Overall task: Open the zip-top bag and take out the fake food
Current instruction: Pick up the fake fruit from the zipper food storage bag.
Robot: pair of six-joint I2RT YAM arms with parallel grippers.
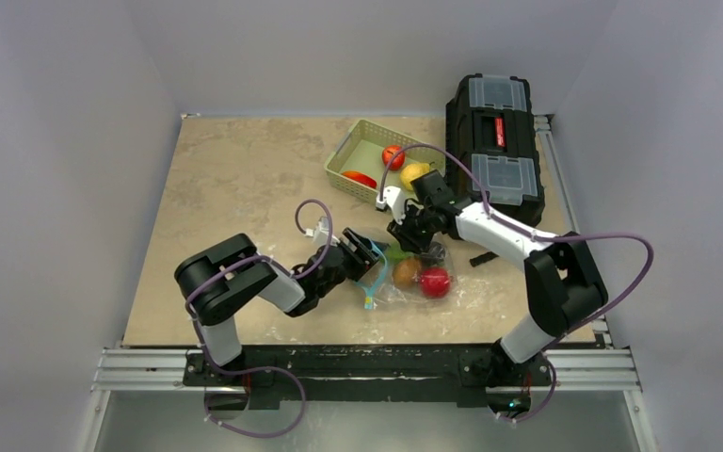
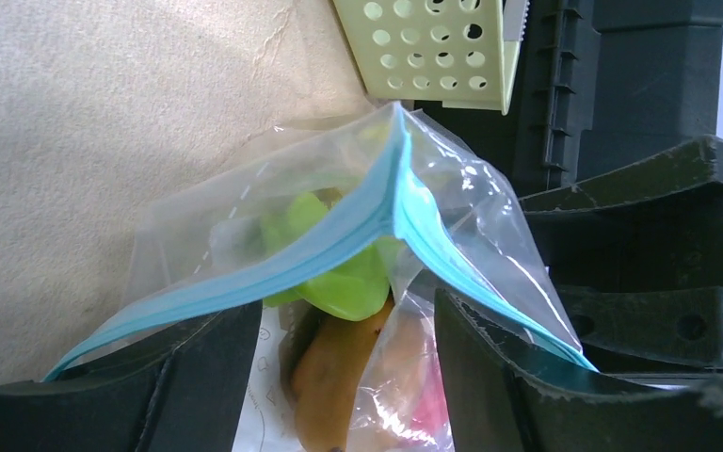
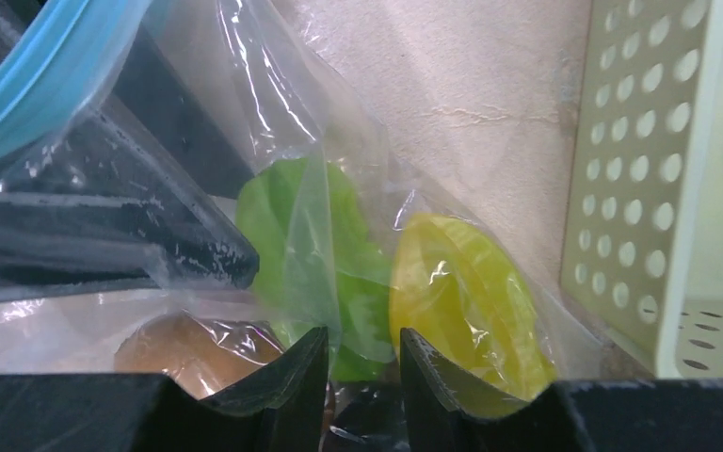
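Note:
I should next grab the green piece's end facing the bag's opening [image 1: 392,252] [image 2: 346,285] with my left gripper. Then I can take the green piece out through the bag's opening.
The zip-top bag [image 1: 421,264] lies at mid-table with orange [image 1: 406,272] and red [image 1: 435,282] fake food inside. My left gripper [image 1: 365,256] is open at its mouth. In the left wrist view the teal zip strip [image 2: 339,245] drapes over both spread fingers of the left gripper [image 2: 344,330], and a green piece [image 2: 348,282] and an orange piece [image 2: 329,377] lie beyond them. My right gripper [image 1: 412,235] presses on the bag's far side. In the right wrist view the right gripper [image 3: 364,344] has its jaws close together, with bag film and a dark glossy lump between them. Green [image 3: 292,235] and yellow [image 3: 461,292] pieces sit just ahead.
A pale green basket [image 1: 342,162] behind the bag holds a red, a yellow and another red piece. It is close on the right in the right wrist view [image 3: 650,160]. A black toolbox [image 1: 494,141] stands at the back right. A small black item [image 1: 481,257] lies right of the bag.

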